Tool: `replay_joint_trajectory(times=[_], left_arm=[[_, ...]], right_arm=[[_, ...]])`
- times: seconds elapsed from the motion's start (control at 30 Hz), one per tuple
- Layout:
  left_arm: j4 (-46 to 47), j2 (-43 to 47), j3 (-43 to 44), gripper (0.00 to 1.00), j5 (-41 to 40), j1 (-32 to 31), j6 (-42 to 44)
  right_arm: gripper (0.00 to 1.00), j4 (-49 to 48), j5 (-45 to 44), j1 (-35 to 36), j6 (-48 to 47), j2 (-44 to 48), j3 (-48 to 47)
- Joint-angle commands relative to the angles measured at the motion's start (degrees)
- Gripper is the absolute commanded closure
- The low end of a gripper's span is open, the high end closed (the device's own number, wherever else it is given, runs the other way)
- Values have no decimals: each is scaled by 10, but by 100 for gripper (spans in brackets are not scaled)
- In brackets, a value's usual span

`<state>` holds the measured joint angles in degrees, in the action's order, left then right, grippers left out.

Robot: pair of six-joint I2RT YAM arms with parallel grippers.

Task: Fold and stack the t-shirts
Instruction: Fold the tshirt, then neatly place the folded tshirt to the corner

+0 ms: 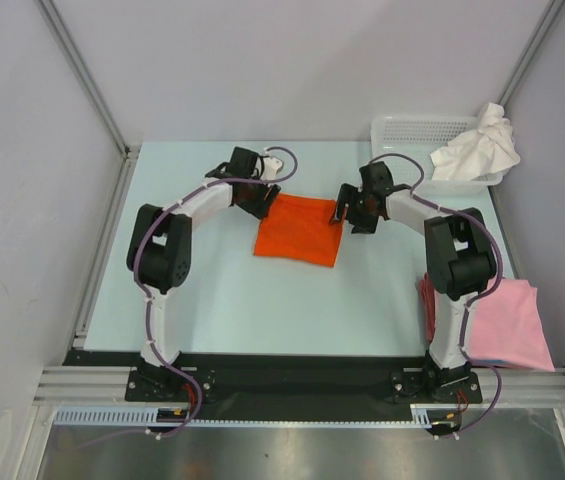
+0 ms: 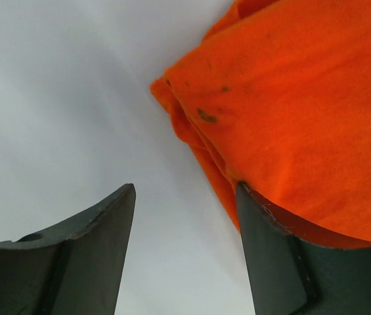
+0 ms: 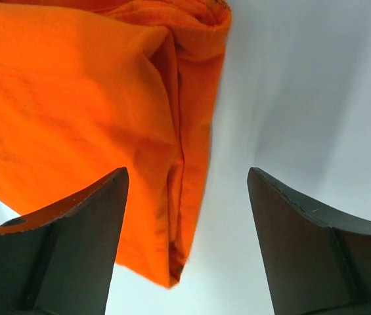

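I would miss the orange shirt's right edge near its far corner if I closed now, because it is beneath my fingers in the right wrist view. I should lower my right gripper first, then close it on that edge.
The bright orange t-shirt (image 1: 299, 229) lies folded into a rough square in the middle of the table. My left gripper (image 1: 266, 198) is open at its far left corner; in the left wrist view the cloth (image 2: 290, 111) lies past the right finger (image 2: 270, 256), with nothing between the fingers. My right gripper (image 1: 343, 214) is open at the shirt's far right corner; in the right wrist view the folded edge (image 3: 106, 111) lies on the table beneath the fingers, ungripped. A white t-shirt (image 1: 477, 148) lies crumpled over the basket. Folded pale pink t-shirts (image 1: 507, 325) lie at the near right.
A white plastic lattice basket (image 1: 412, 132) stands at the far right corner. Grey walls and metal rails close in the table on the left, back and right. The arm bases sit on a black strip at the near edge.
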<state>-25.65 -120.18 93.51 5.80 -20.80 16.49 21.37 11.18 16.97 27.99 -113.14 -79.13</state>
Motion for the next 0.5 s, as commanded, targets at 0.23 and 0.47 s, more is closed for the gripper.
replay_joint_trajectory(times=[0.23, 0.47], left_arm=[[19, 42, -20, 33, 37, 5, -66], [7, 122, -83, 33, 67, 30, -49]], right_arm=[[49, -116, 101, -14, 78, -77, 7], [100, -133, 119, -21, 74, -81, 19]])
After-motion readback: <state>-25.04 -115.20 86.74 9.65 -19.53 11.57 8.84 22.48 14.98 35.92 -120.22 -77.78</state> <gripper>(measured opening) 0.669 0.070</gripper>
